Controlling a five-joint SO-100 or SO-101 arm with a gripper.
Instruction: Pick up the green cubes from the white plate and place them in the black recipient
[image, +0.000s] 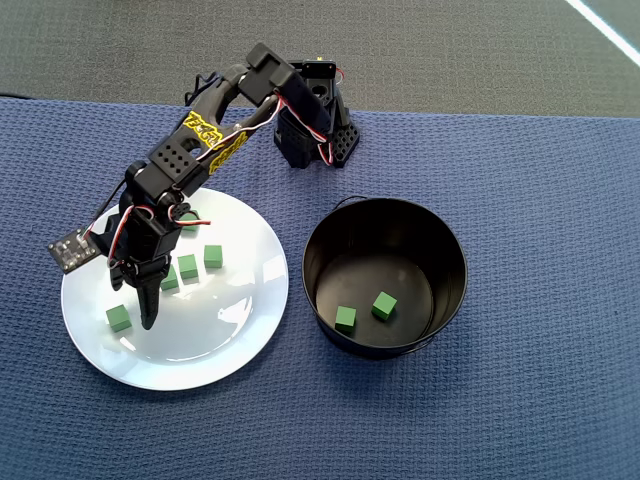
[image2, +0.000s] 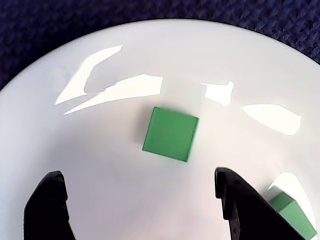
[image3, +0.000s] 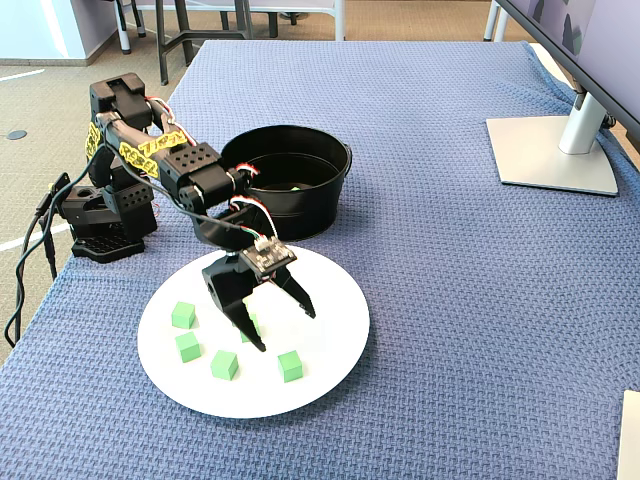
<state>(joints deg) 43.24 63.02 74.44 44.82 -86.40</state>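
Observation:
My gripper grabs the lone green cube by its opposite sides next. Then I drop the cube into the black recipient.
Several green cubes lie on the white plate (image: 235, 330) (image3: 330, 300) (image2: 75, 140). One lone cube (image: 118, 318) (image3: 290, 365) (image2: 171, 134) lies just ahead of my gripper (image: 138, 305) (image3: 283, 328) (image2: 137, 174). The gripper hovers low over the plate, open and empty, with its jaws spread wider than that cube. In the wrist view another cube (image2: 292, 215) shows partly behind the right finger (image2: 235, 200). More cubes (image: 213, 256) (image3: 187, 346) sit beside the arm. The black recipient (image: 445, 250) (image3: 300, 215) stands next to the plate and holds two green cubes (image: 345, 319) (image: 384, 305).
A blue woven cloth (image: 520, 400) covers the table. The arm's base (image: 315, 130) (image3: 100, 220) sits behind the plate at the table's edge. In the fixed view a monitor stand (image3: 555, 150) is at the far right.

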